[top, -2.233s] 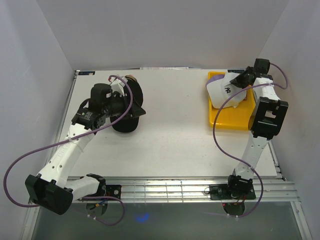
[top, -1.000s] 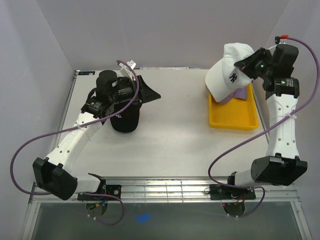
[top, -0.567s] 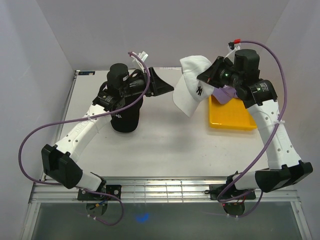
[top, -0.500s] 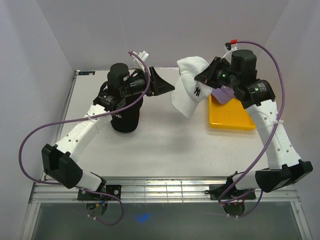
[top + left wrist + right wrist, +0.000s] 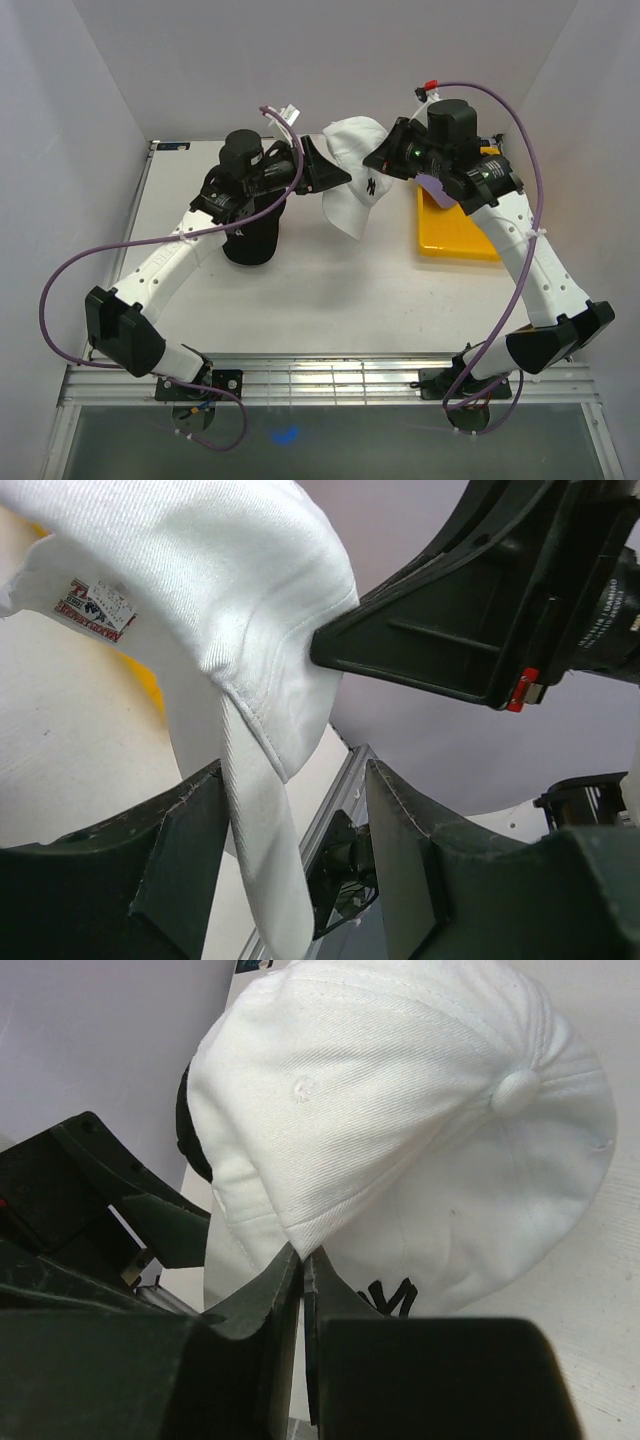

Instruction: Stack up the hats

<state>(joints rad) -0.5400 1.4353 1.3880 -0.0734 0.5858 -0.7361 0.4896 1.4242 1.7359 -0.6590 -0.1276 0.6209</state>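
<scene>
Next, my left gripper grabs the white hat's brim at its side (image 5: pixel 337 190), so the white hat's opening stays free to stack over the black hat (image 5: pixel 250 235).
My right gripper (image 5: pixel 380 160) (image 5: pixel 301 1256) is shut on the crown of the white hat (image 5: pixel 348 192) (image 5: pixel 400 1130). It holds the hat in the air over the middle of the table. The hat's dark logo (image 5: pixel 390 1296) faces the right wrist camera. Beside it my left gripper (image 5: pixel 333 168) (image 5: pixel 295 800) stands open. The white hat's brim (image 5: pixel 262 860) hangs between its fingers, close to the left finger (image 5: pixel 190 830). A black hat (image 5: pixel 250 235) sits on the table under the left arm. On the yellow tray (image 5: pixel 462 232) lies a purple hat (image 5: pixel 438 187), partly hidden by the right arm.
The yellow tray stands at the back right of the white table (image 5: pixel 330 290). Purple cables loop off both arms. Walls close the table in on the left, back and right. The metal rail (image 5: pixel 330 378) with the arm bases runs along the near edge.
The right arm lifted the white hat off the tray and carried it left to mid-table. The left gripper rose from the black hat and swung right to meet it, staying open.
</scene>
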